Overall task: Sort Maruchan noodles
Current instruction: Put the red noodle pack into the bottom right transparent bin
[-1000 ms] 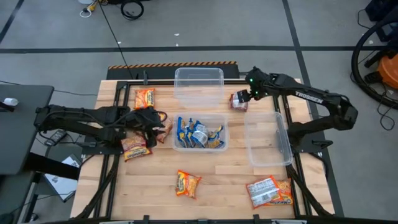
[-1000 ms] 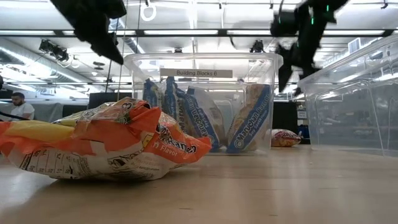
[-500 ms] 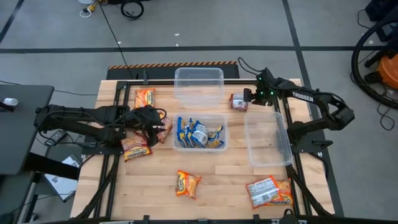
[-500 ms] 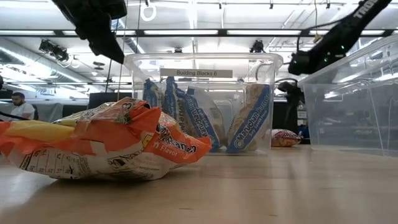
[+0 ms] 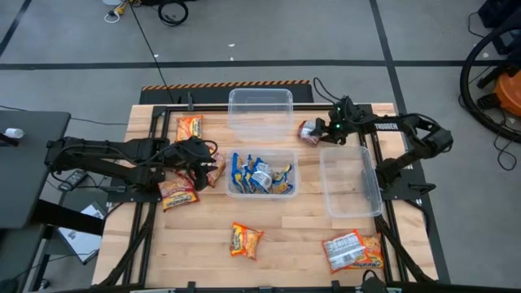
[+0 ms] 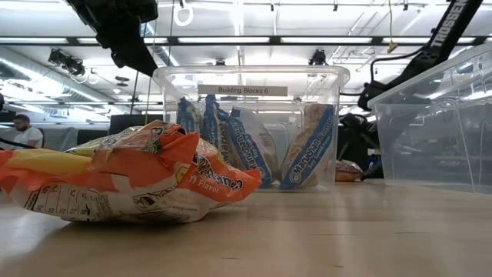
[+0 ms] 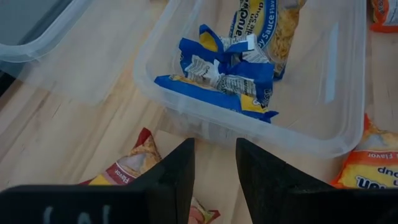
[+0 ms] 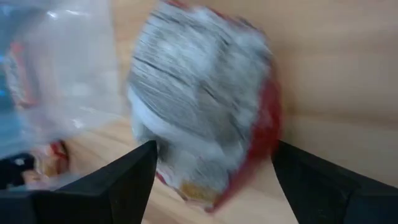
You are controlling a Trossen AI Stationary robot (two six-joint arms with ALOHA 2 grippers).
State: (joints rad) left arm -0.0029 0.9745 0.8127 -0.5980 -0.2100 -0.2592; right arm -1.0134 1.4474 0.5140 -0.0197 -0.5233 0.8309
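My right gripper grabs the red-white packet by its middle [image 5: 308, 133] [image 8: 202, 106] next, to sort it into the empty clear bin on the right.
Ramen packets lie scattered on the table. Blue-silver ones [image 5: 260, 173] stand in the middle tub [image 5: 289, 159]. Orange ones lie at the far left [image 5: 188, 128], the left [image 5: 177, 193] and near the front [image 5: 246, 240]. My right gripper [image 5: 320, 130] is open, low at the table's far right. Its fingers stand on either side of a red-white packet [image 8: 205, 106], which lies on the wood [image 5: 308, 132]. My left gripper [image 7: 214, 180] hangs above another red-white packet [image 7: 134, 163] left of the middle tub, its fingers a narrow gap apart. My right gripper has an open finger [image 8: 127, 180] on each side of the red-white packet [image 8: 186, 143], coming at it low from the table's right. I cannot tell whether they touch it. The packet lies on the table.
An empty clear tub [image 5: 260, 112] stands at the far edge and another [image 5: 350, 181] at the right, close to my right arm. Two orange packets, one showing its white back, lie at the near right corner. In the low view an orange packet [image 6: 131, 177] fills the foreground.
My right gripper has come down from high above the table to just over the wood. It has moved a little toward the table's left, closing in on the red-white packet until its open fingers stand on either side of it.
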